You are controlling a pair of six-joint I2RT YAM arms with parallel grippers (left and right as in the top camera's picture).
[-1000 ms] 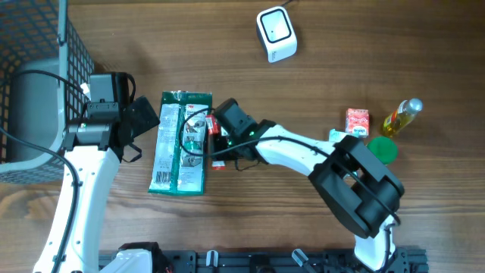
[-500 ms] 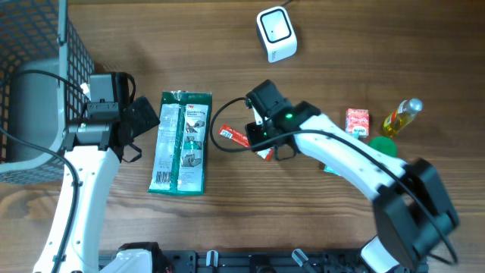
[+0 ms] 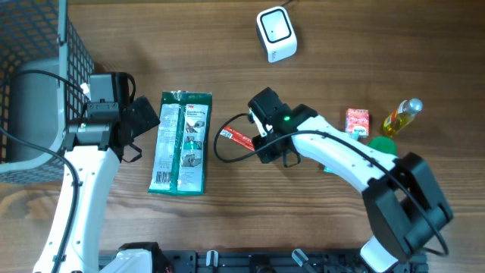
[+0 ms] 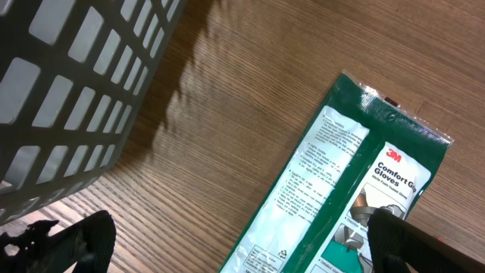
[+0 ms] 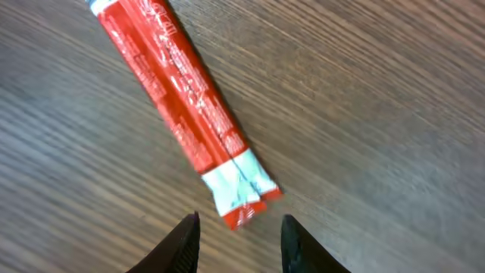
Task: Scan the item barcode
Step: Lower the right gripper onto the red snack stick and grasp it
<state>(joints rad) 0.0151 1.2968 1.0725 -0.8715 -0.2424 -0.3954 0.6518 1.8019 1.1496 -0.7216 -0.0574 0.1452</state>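
Observation:
My right gripper should next grab the red stick sachet by its white-and-red end to scan the barcode, so that the sachet's far end stays uncovered.
A red stick sachet lies flat on the wooden table, right of a green 3M gloves packet. My right gripper hovers just right of the sachet; in the right wrist view its gripper stands open with nothing between the fingers, the sachet's white-and-red end just ahead of the tips. My left gripper is wide open at the gloves packet's upper left edge; in the left wrist view this gripper's right finger overlaps the packet, while the left one is over bare table. The white scanner sits at the far edge.
A grey wire basket fills the left side. A small red carton, a yellow bottle and a green lid stand at the right. A black cable loops beside the sachet.
My right gripper pulled away rightward from the gloves packet, opened, and left the red sachet lying on the table. The left arm has not moved.

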